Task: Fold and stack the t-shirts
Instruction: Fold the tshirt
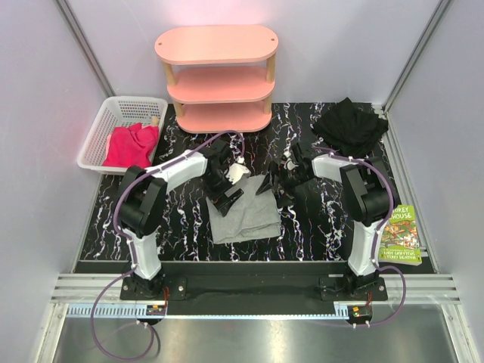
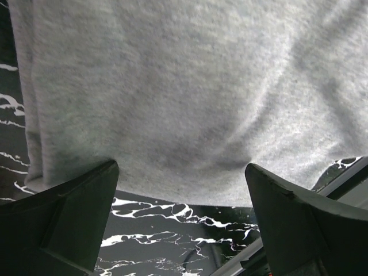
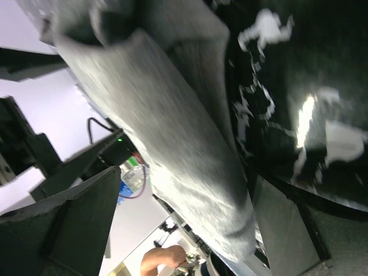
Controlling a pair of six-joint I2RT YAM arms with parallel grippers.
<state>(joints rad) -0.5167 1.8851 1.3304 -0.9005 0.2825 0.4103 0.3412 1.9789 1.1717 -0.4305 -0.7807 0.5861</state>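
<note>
I need to grab the folded grey t-shirt with my right gripper by its edge fold nearest the black t-shirt. Then I can stack the grey t-shirt, still folded, on the black t-shirt.
A folded mid-grey t-shirt (image 1: 243, 218) lies on the black marbled mat (image 1: 318, 227) at the middle. My left gripper (image 1: 226, 200) hangs open over its upper left corner. In the left wrist view the grey cloth (image 2: 172, 86) fills the top, its edge running level with my spread fingertips (image 2: 106, 172), nothing pinched. My right gripper (image 1: 267, 185) stands open at the upper right corner. In the right wrist view a fold of the grey t-shirt (image 3: 172, 132) runs between the wide fingers (image 3: 75, 218). A black t-shirt (image 1: 349, 125) lies bunched at the back right. A magenta-pink one (image 1: 130, 145) sits in a basket.
A white mesh basket (image 1: 102, 128) stands at the back left, on the mat's corner. A pink three-tier shelf (image 1: 218, 76) stands at the back middle. A green-covered book (image 1: 399, 234) lies at the mat's right edge, beside the right arm's base.
</note>
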